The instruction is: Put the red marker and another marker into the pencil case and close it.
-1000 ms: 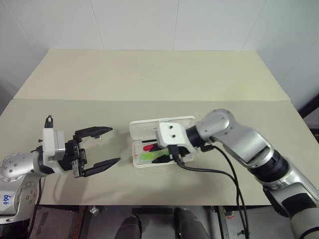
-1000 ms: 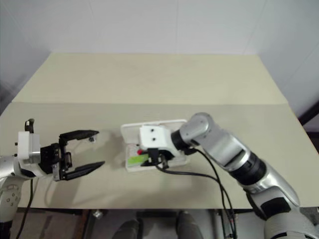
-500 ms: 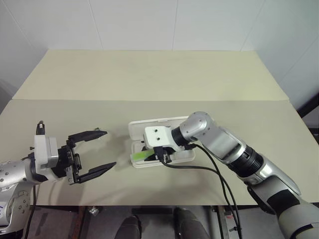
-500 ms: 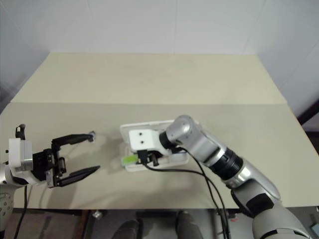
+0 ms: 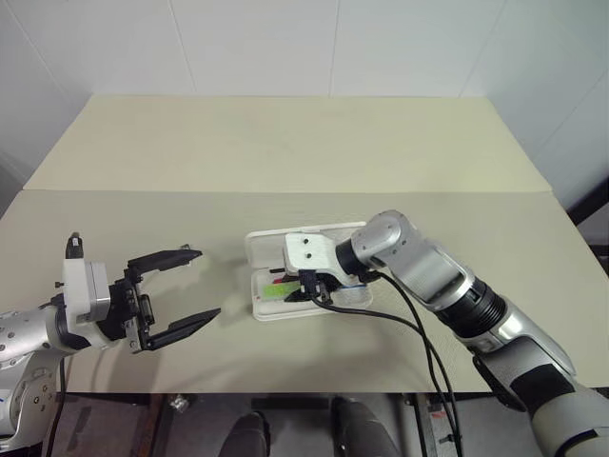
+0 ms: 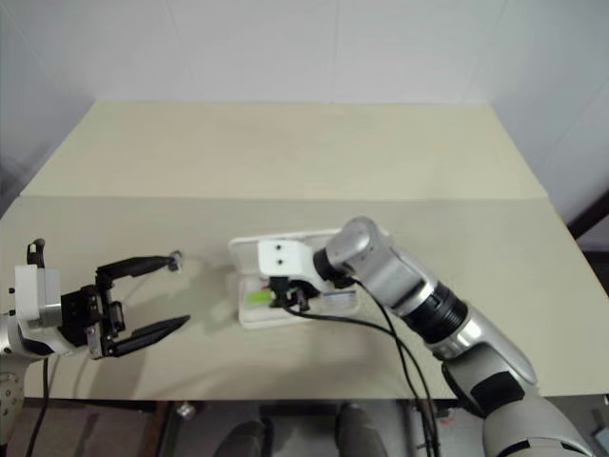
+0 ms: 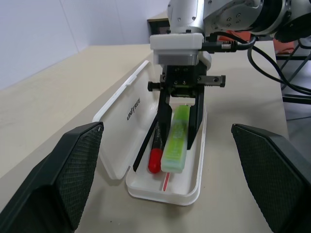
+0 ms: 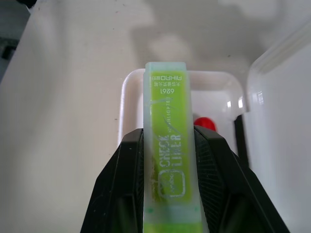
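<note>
I can open my right gripper now, because the lime-green highlighter (image 7: 175, 141) reaches low over the white tray, inside the tray's rim.
The white pencil case (image 5: 263, 308) lies open on the table, its lid (image 7: 125, 127) folded back. My right gripper (image 5: 302, 287) is shut on another marker, the lime-green highlighter (image 7: 175, 141), which it holds tilted with the free end low inside the tray (image 7: 166, 197). The same highlighter (image 8: 167, 145) sits between the black fingers (image 8: 129, 187). The red marker (image 7: 154, 158) lies in the tray beside it, partly hidden behind a finger. My left gripper (image 5: 205, 284) hangs open to the left of the case, clear of it, with nothing between its fingers (image 7: 73, 170).
The beige table (image 5: 285, 152) has a seam across its middle and open room behind and to both sides of the case. A black cable (image 5: 381, 321) trails from my right wrist over the front edge.
My right gripper has brought the green highlighter inward and down: it poked past the tray's left rim half a second ago and now sits within the tray. The left gripper has stayed open.
</note>
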Robot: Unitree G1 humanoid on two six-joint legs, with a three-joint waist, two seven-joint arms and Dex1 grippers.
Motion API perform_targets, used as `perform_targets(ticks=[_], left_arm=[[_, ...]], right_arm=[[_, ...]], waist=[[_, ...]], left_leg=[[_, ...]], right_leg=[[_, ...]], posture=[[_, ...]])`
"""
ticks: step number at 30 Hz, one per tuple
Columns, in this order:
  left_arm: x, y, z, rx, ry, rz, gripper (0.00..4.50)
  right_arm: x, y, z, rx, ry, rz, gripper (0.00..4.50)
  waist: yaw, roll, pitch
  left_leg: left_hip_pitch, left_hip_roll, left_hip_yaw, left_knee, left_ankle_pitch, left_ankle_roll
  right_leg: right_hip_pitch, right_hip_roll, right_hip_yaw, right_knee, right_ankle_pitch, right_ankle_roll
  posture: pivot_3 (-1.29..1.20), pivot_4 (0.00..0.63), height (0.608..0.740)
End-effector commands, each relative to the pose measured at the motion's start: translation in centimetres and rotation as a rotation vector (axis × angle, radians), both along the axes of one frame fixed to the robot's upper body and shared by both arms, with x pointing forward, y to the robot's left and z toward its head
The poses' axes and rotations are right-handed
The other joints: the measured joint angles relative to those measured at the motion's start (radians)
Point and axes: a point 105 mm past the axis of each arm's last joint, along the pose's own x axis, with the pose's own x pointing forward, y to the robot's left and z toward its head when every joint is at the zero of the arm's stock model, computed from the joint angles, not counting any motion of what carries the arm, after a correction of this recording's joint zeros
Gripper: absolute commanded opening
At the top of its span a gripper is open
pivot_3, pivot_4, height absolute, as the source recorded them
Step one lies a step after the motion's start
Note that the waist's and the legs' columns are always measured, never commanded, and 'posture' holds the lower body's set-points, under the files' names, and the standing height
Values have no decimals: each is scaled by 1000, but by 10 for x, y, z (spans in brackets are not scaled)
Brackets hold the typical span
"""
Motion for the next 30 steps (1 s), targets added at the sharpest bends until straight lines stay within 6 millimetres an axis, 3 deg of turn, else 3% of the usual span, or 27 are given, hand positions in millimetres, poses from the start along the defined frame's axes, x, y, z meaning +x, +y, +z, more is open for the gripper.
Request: perform_targets(ticks=[1,10,17,18,30], left_arm=[[-3,0,11,3,-45,-12,4500],[-1,1,13,9,-46,-10,4500],[1,3,13,14,-49,-5,4500],[1,2,13,14,-49,-5,4500],[4,1,13,10,-56,-4,4500]], right_arm=[[-4,5,13,55,-8,1,1845],[-5,9,7,58,13,-32,1845],[-6,2,4,24,1,-13,4287],[-6,1,5,20,-1,-11,4464],[-2,-4,15,28,-24,-9,4464]], waist=[[1,0,0],[0,0,0],[1,0,0],[0,0,0],[0,0,0]], left_leg=[[0,0,0,0,0,0],[0,0,0,0,0,0],[0,0,0,0,0,0],[0,0,0,0,0,0],[0,0,0,0,0,0]], right_leg=[[0,0,0,0,0,0],[0,0,0,0,0,0],[0,0,0,0,0,0],[0,0,0,0,0,0],[0,0,0,0,0,0]], posture=[[0,150,740],[0,150,740],[0,150,740],[0,150,740],[0,150,740]])
